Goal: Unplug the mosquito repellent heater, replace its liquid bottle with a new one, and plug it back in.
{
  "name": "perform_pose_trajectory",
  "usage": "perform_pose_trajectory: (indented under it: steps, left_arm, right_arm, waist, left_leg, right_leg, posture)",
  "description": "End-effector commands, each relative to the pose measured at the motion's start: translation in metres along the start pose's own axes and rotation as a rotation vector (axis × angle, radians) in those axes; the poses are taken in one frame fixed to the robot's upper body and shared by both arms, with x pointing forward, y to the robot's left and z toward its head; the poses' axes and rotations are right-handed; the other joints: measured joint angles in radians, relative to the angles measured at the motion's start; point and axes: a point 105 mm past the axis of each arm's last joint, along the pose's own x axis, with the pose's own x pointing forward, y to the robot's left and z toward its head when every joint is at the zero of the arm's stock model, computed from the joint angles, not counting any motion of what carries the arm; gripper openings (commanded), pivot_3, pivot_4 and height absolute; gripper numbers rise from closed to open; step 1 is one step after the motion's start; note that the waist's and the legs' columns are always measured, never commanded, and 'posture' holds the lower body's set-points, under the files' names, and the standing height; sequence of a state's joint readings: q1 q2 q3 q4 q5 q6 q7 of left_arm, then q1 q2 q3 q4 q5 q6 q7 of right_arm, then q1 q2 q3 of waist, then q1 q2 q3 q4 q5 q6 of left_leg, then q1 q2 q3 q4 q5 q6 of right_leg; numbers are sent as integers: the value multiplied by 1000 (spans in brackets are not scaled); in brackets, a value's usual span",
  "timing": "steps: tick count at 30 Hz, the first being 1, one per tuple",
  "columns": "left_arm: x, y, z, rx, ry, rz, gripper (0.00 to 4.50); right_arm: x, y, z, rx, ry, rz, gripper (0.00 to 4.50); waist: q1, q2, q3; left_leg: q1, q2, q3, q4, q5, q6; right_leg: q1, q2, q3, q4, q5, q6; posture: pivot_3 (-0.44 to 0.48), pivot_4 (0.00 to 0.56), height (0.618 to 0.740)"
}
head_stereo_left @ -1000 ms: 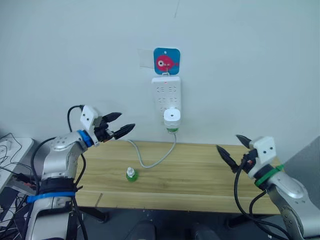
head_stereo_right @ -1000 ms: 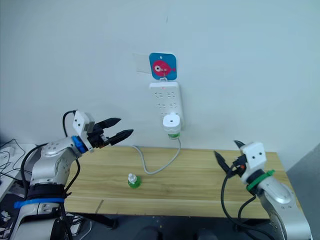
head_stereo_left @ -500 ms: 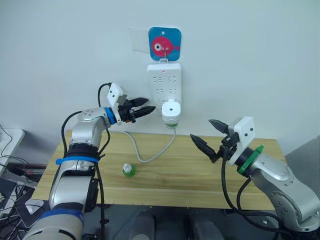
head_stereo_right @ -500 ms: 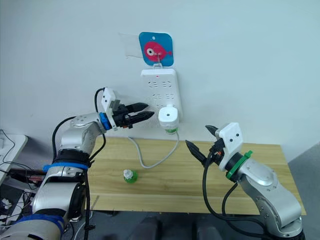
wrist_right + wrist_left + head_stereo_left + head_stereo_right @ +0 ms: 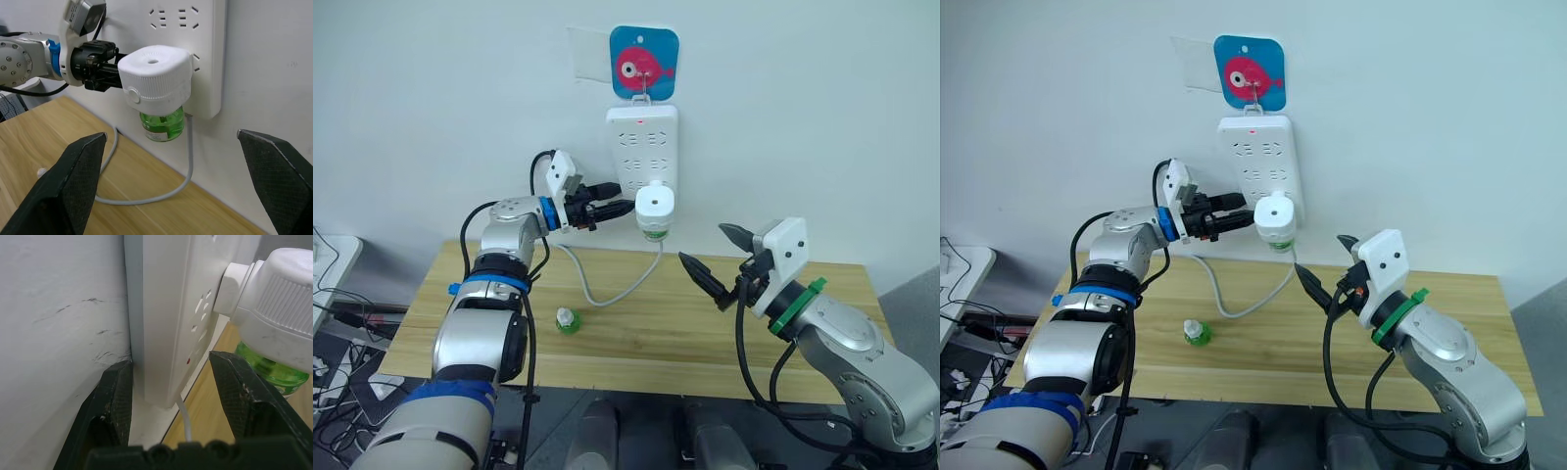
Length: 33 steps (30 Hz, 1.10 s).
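Observation:
The heater's back is against the power strip (image 5: 641, 147), and the green bottle (image 5: 656, 235) hangs underneath. My right gripper should grab the heater by its white sides next, to unplug it.
The white mosquito repellent heater (image 5: 654, 204) is plugged into the lower part of a wall power strip (image 5: 641, 147). Its liquid bottle (image 5: 161, 125), green, hangs under it. My left gripper (image 5: 619, 199) is open at the strip's left edge. One finger (image 5: 115, 396) lies by the wall beside the strip. The other finger (image 5: 234, 391) stands in front of the strip, just left of the heater. My right gripper (image 5: 703, 243) is wide open, out in front of the heater and lower right of it, holding nothing. The new one (image 5: 568, 319), white-capped, stands on the wooden table (image 5: 646, 338).
A white cable (image 5: 607, 294) runs from the strip down onto the table and curls near the capped bottle. A blue hook plate with a pink fish (image 5: 644, 63) holds the strip on the wall. Dark cables (image 5: 342, 313) lie left of the table.
My left gripper has travelled right, from the table's left side to the strip's edge beside the heater. My right gripper has risen and come in toward the heater. The camera view also shifted.

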<state>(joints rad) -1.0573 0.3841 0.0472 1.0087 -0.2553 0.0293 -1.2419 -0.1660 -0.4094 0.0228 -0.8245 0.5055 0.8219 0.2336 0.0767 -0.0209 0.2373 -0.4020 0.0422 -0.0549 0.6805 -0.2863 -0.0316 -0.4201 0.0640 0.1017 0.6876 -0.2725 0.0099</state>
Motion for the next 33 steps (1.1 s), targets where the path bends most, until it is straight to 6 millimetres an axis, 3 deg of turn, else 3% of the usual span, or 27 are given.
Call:
perform_pose_trajectory:
  steps: [1, 19, 25, 33]
  left_arm:
    - [8, -8, 20, 39, -25, -87, 2717]
    - [7, -21, 37, -8, -53, -192, 2717]
    - [2, -21, 40, -23, -56, -185, 1402]
    - [16, -25, 34, -9, -59, -145, 1382]
  right_arm:
    - [-6, 1, 10, -18, -41, -13, 4500]
    - [-8, 1, 10, -12, -40, -37, 4500]
    - [-6, 5, 14, 11, -57, -60, 4500]
    - [4, 6, 27, -9, -59, -130, 4500]
  waist:
    - [-4, 0, 4]
    - [-22, -1, 11]
    - [-24, -1, 21]
    - [-31, -1, 28]
  left_leg:
    - [0, 0, -1, 0, 0, 0]
    - [-1, 0, -8, -1, 2, -4]
    - [-1, 0, -10, -1, 3, -6]
    - [-1, 0, -11, -1, 10, -17]
  right_leg:
    - [0, 0, -1, 1, 1, -2]
    - [-1, 0, -7, 5, -4, -2]
    - [-1, -1, -9, 8, -4, -2]
    - [-1, -1, -9, 9, -4, -1]
  posture:
    - [153, 274, 740]
    - [153, 272, 740]
    - [153, 272, 740]
    - [111, 280, 740]
